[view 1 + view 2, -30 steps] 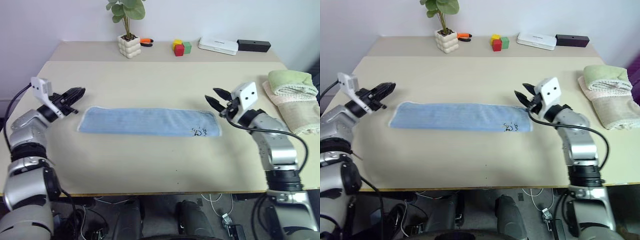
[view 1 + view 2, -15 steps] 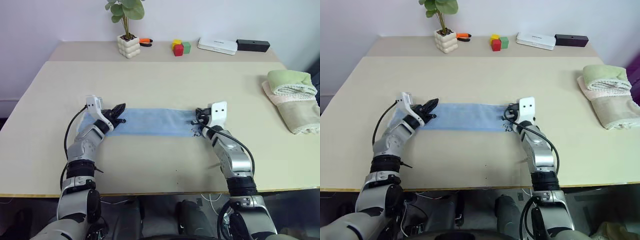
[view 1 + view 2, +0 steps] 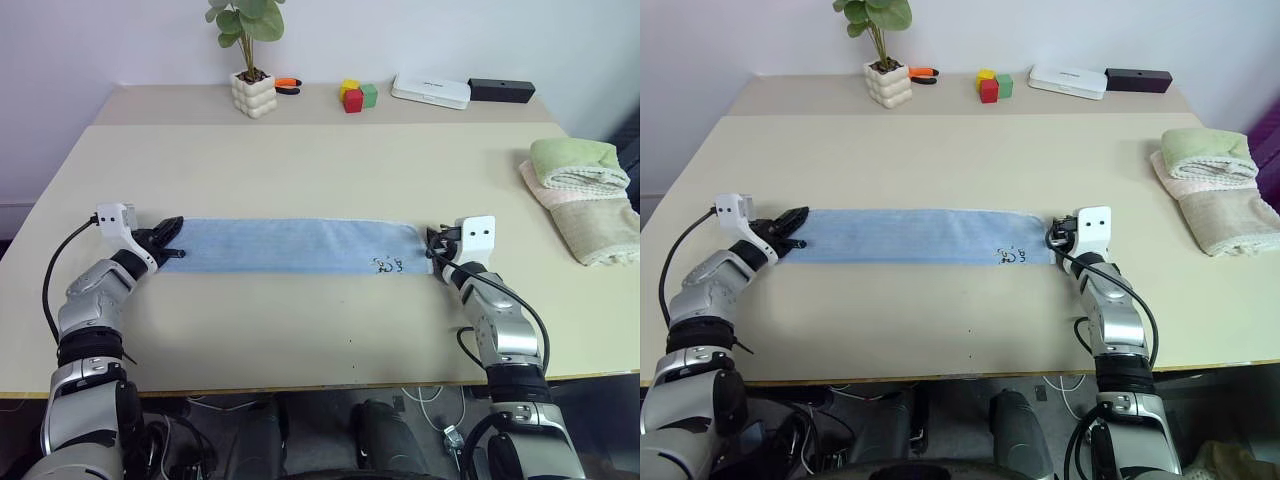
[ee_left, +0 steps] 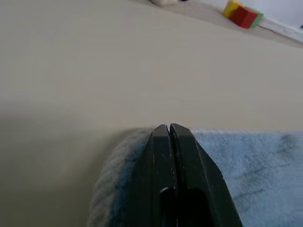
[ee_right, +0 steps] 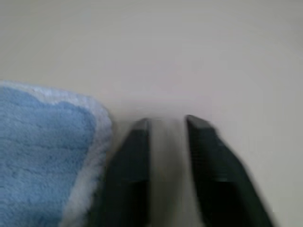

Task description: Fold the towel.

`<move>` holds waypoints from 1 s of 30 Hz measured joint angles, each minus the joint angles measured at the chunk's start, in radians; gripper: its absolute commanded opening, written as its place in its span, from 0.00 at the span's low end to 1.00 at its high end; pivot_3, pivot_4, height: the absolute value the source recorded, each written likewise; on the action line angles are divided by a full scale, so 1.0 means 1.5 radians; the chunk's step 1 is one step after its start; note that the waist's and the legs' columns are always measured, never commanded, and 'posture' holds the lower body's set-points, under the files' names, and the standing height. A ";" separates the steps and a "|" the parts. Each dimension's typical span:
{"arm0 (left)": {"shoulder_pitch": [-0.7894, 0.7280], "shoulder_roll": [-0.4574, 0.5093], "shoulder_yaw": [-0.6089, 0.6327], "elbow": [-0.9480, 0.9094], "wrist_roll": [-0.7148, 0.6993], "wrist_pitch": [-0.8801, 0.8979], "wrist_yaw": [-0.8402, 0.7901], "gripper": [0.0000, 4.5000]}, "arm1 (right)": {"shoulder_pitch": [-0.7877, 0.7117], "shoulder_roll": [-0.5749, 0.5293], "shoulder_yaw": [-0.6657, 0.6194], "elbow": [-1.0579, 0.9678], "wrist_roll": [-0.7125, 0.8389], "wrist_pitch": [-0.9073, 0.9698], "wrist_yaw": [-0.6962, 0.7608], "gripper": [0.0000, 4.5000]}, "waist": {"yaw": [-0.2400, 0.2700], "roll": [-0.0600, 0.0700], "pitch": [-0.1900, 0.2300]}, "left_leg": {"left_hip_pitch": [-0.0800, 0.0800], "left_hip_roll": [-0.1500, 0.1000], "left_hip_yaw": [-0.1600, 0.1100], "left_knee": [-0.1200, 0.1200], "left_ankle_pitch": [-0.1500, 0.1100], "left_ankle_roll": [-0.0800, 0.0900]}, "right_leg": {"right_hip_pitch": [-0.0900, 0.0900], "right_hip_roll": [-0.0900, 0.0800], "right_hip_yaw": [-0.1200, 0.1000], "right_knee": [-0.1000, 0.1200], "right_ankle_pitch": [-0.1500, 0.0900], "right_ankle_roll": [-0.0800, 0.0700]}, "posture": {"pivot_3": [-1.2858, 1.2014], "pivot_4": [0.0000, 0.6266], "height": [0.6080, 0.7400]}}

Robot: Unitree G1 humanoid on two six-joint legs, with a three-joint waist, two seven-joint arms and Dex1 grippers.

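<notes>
My right gripper grabs the light blue towel by its printed end's whitish stitched edge next, to fold the towel over on itself.
The towel is a light blue cloth lying flat as a long narrow strip across the middle of the table, with a small dark print near its right end. My left gripper lies low at the strip's left end. In the left wrist view it is shut, its tips resting over the towel's whitish edge, and I cannot tell whether cloth is pinched. My right gripper sits at the right end. In the right wrist view it is open on bare table just beside the towel's corner.
A stack of folded towels, green on beige, lies at the table's right edge. Along the back stand a potted plant, coloured blocks, a white box and a black box.
Both grippers have come down to the towel's two ends, and the strip lies as long as before. The right gripper has narrowed its opening; the left has stayed shut.
</notes>
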 measured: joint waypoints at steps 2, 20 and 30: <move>0.015 -0.005 -0.007 -0.049 -0.006 0.014 -0.022 0.28 | -0.008 0.002 -0.029 -0.016 0.045 0.043 -0.001 0.73 | -0.001 0.000 0.000 | 0.000 0.000 0.000 0.000 0.000 0.000 | 0.000 0.000 0.000 0.000 0.000 0.000 | 0.52 0.24 0.96; 0.060 0.042 -0.059 -0.235 -0.062 -0.003 -0.321 0.98 | 0.224 -0.048 -0.280 -0.339 0.958 0.546 -0.275 1.00 | -0.002 0.000 0.000 | 0.000 0.000 0.000 -0.001 0.000 0.001 | 0.000 0.000 0.000 -0.001 0.000 0.000 | 0.52 0.24 0.96; 0.030 0.069 -0.080 -0.205 -0.063 -0.014 -0.403 0.98 | 0.269 -0.086 -0.167 -0.368 1.090 0.450 -0.353 1.00 | -0.002 0.000 0.000 | -0.001 0.000 -0.001 0.000 -0.001 0.002 | 0.000 0.000 0.000 -0.002 0.000 0.000 | 0.52 0.24 0.96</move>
